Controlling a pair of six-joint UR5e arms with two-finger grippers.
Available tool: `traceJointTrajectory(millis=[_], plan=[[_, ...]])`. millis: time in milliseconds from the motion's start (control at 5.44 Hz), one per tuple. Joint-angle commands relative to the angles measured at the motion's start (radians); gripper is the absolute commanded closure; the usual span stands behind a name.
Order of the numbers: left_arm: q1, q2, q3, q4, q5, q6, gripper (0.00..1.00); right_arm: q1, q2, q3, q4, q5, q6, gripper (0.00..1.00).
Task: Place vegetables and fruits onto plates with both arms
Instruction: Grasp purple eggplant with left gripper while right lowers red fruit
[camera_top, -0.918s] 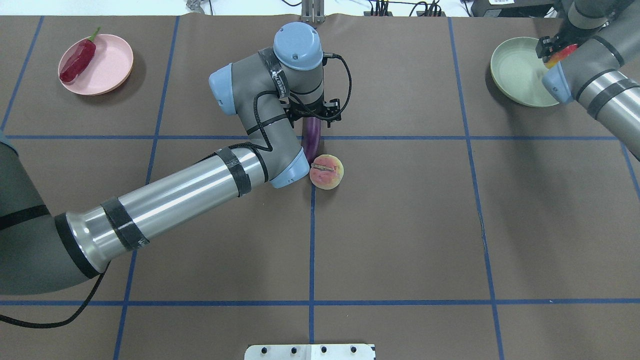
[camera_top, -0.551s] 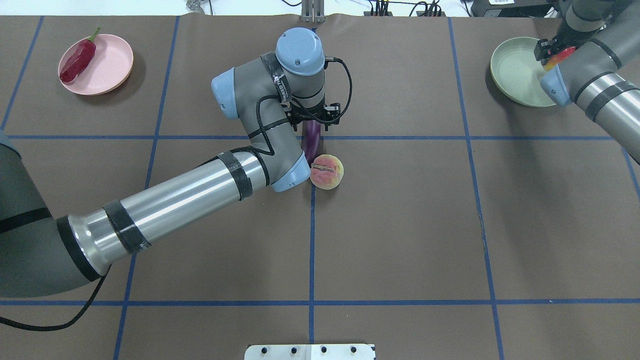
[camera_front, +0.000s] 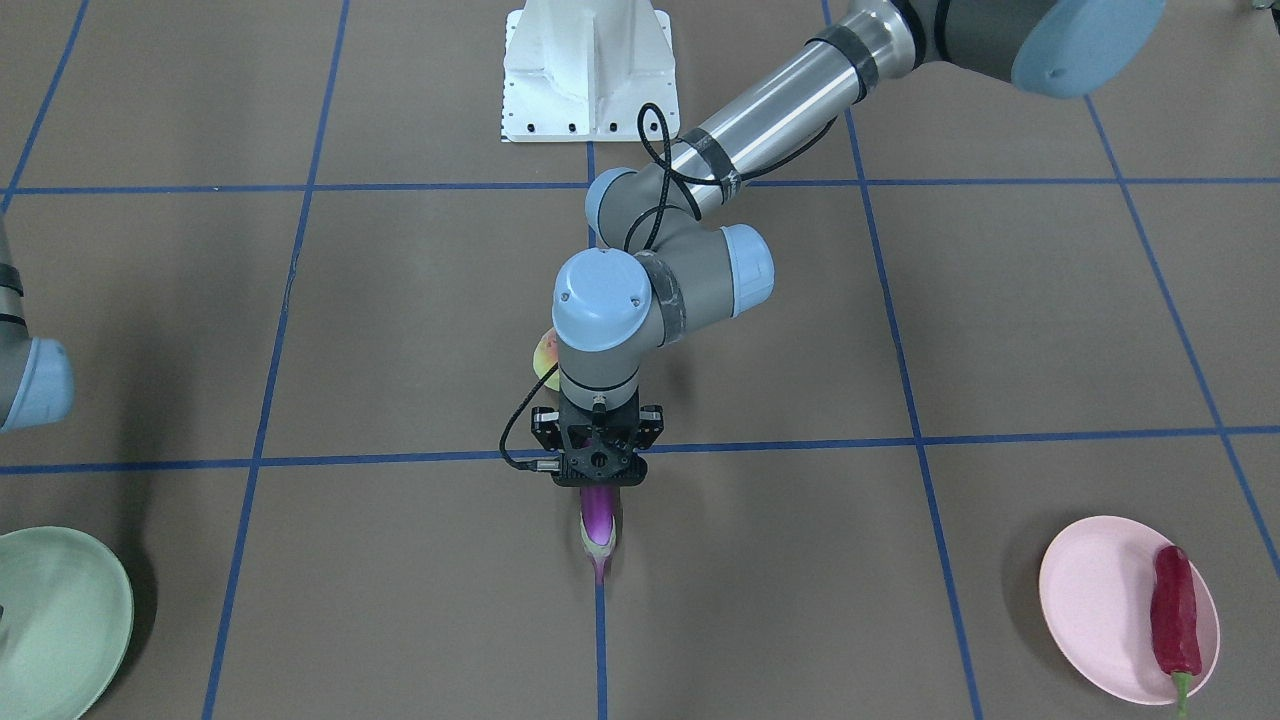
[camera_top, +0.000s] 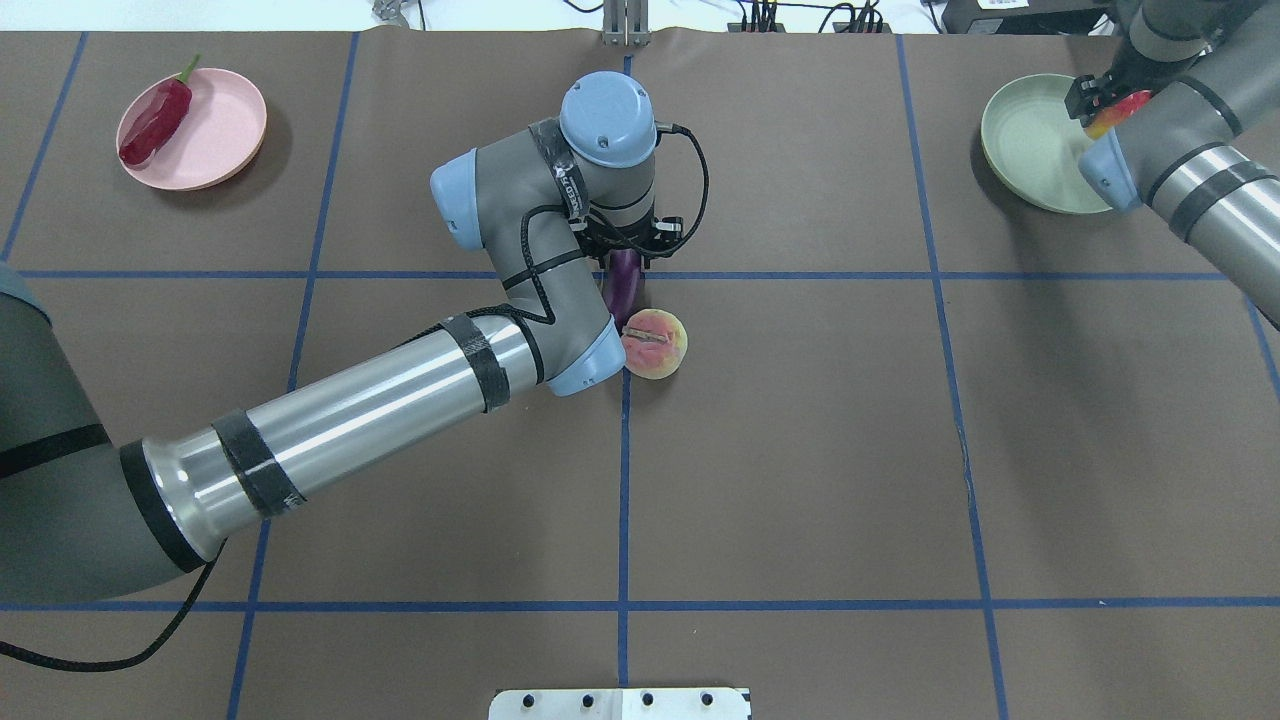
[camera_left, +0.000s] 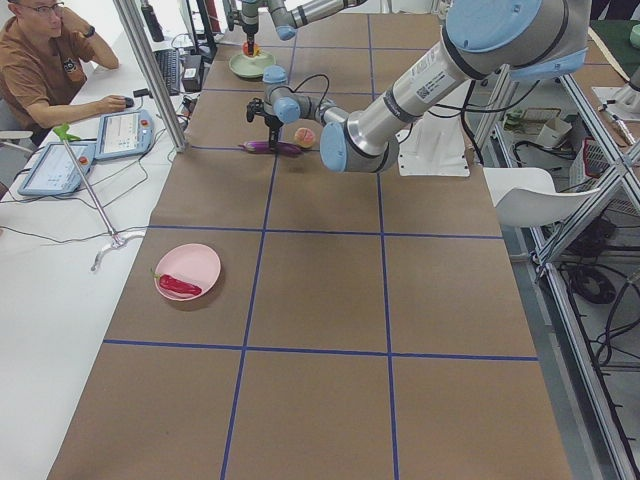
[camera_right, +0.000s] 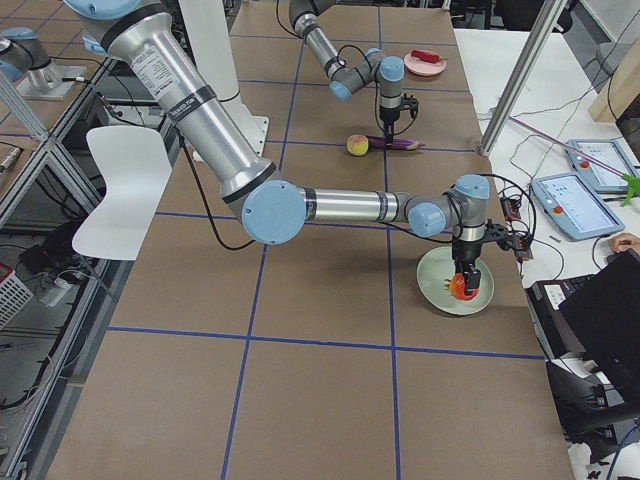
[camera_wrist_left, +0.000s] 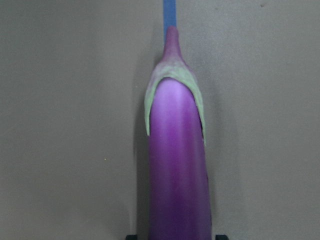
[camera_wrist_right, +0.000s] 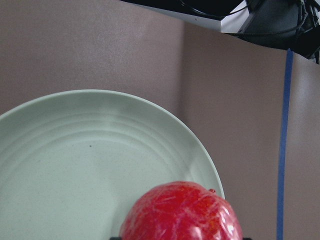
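Note:
The long purple eggplant needs to go on a plate, so my left gripper will grab the eggplant by its body next.
The purple eggplant lies on the table's middle blue line, its pale cap away from the robot. My left gripper stands straight over it, jaws open on either side of its body. The yellow-pink peach lies right by the eggplant's near end. My right gripper is shut on the red-orange fruit and holds it over the near right rim of the mint green plate. The red chili lies on the pink plate at the far left.
The white base block is at the table's near edge. Blue tape lines grid the brown table. In the exterior left view an operator sits at a side desk with tablets beyond the far edge, behind a metal post.
My left wrist has shifted a little toward the robot and sunk lower over the eggplant. My right gripper has stayed still with the red-orange fruit over the green plate.

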Motion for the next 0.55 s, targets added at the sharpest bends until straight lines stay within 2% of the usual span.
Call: traceJointTrajectory(millis=[0,184,367], plan=[[-0.001,0.000,-0.003,0.000,0.002,-0.021,0.72,0.013,0.023,0.035,-0.009,0.001,-0.002,0.00],[-0.013,0.000,-0.015,0.000,0.002,-0.048,1.00,0.027,0.023,0.056,-0.018,0.033,-0.004,0.00],[-0.048,-0.001,-0.041,0.016,-0.001,-0.050,1.00,0.037,0.025,0.140,-0.094,0.118,0.004,0.00]])
